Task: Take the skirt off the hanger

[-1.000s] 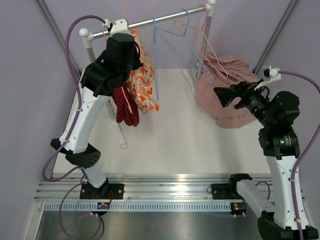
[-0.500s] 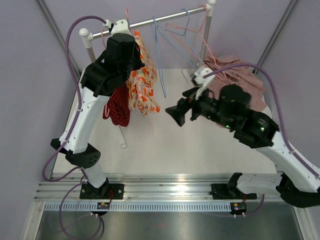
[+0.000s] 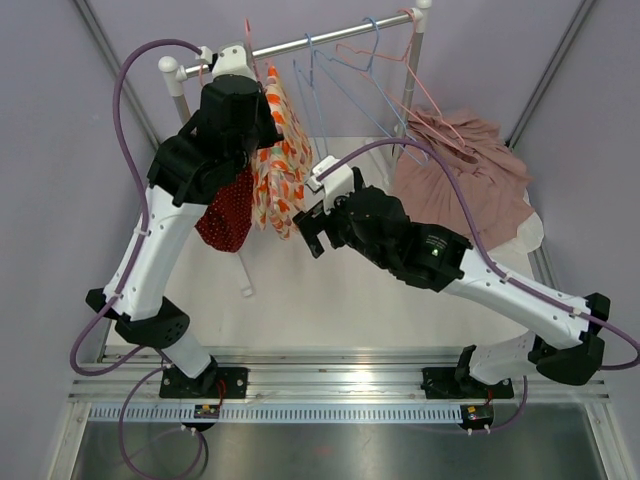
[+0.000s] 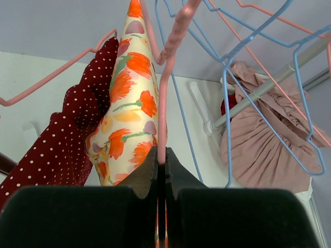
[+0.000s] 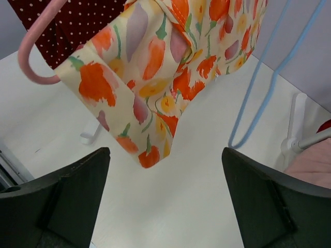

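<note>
My right gripper is to pull the skirt off the hanger, so it should grab the floral skirt [image 3: 278, 165] by its free lower corner [image 3: 285, 228] next.
A floral orange-and-cream skirt [image 3: 278, 165] hangs on a pink hanger [image 4: 164, 98] at the left of the rail [image 3: 320, 40], beside a red polka-dot skirt [image 3: 225, 215]. My left gripper [image 3: 240, 100] is shut on the hanger's pink wire, seen between its jaws in the left wrist view [image 4: 161, 160]. The floral skirt [image 4: 129, 103] and the red skirt [image 4: 67, 144] hang just beyond. My right gripper [image 3: 312, 228] is open and empty, close to the floral skirt's lower corner. In the right wrist view the gripper [image 5: 165, 206] sits just below the skirt's hem [image 5: 155, 82].
Empty blue and pink hangers [image 3: 335, 75] hang on the middle and right of the rail. A dusty-pink skirt [image 3: 460, 185] lies heaped at the right, by the rack's right post [image 3: 412, 70]. A blue hanger [image 5: 258, 103] hangs to the right of the floral skirt.
My right arm swung from the pink pile at the right across to the left, up to the floral skirt. The left arm shifted slightly and the hung skirts swung left.
</note>
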Robot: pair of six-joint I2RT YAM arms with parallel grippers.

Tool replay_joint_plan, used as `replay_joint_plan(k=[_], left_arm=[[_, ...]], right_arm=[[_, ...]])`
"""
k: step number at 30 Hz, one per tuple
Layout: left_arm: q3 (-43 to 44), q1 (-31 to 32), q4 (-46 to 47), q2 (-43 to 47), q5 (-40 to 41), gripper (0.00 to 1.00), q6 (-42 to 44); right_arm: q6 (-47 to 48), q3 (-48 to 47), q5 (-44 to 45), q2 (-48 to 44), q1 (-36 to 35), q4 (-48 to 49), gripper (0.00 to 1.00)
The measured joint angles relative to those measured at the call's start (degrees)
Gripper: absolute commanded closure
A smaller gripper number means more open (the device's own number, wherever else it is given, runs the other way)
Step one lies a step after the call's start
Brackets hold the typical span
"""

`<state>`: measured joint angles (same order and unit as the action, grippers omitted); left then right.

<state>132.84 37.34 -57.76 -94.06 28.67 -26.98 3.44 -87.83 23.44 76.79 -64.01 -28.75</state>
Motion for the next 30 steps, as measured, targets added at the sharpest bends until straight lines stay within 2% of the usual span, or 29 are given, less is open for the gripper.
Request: replay_joint_plan(k=[8, 11, 13, 15, 16, 18, 19, 20, 22, 30], left_arm=[[-2.08, 0.17, 0.87, 1.73, -0.02, 1.0, -0.09], [-2.1, 0.17, 0.9, 1.73, -0.02, 1.0, -0.09], [-2.1, 0.17, 0.92, 1.75, -0.02, 1.0, -0.07], [-2.32, 0.17, 1.07, 1.81, -0.02, 1.0, -0.07], [-2.64, 0.17, 1.31, 1.97, -0.02, 1.0, -0.07], [-3.32, 0.17, 1.6, 2.27, -0.02, 1.0, -0.09], [-3.69, 0.17, 1.84, 2.45, -0.02, 1.0, -0.09], [-3.98, 0.17, 1.95, 2.62, -0.02, 1.0, -0.09], [-4.11, 0.17, 2.03, 2.86, -0.2, 1.0, -0.09], [-5.25, 0.17, 2.99, 4.68, -0.07, 1.0, -0.04]], right_arm=[[0.66, -1.64, -0.55, 6.73, -0.02, 3.17, 0.05], [0.87, -2.03, -0.61, 7.82, -0.02, 4.02, 0.25], [1.09, -2.23, -0.61, 8.09, -0.02, 4.2, 0.43], [1.03, -2.27, -0.61, 8.24, -0.02, 4.94, 0.52], [0.98, -2.27, -0.61, 8.26, -0.02, 5.29, 0.61], [0.85, -2.27, -0.63, 8.28, -0.02, 6.03, 0.67], [0.79, -2.25, -0.63, 8.28, -0.02, 6.6, 0.78], [0.85, -2.25, -0.66, 8.28, -0.02, 6.95, 0.83], [0.57, -2.12, -0.87, 8.28, -0.02, 7.98, 1.0], [-0.72, 2.16, -2.62, 7.17, -0.02, 12.48, 1.0]])
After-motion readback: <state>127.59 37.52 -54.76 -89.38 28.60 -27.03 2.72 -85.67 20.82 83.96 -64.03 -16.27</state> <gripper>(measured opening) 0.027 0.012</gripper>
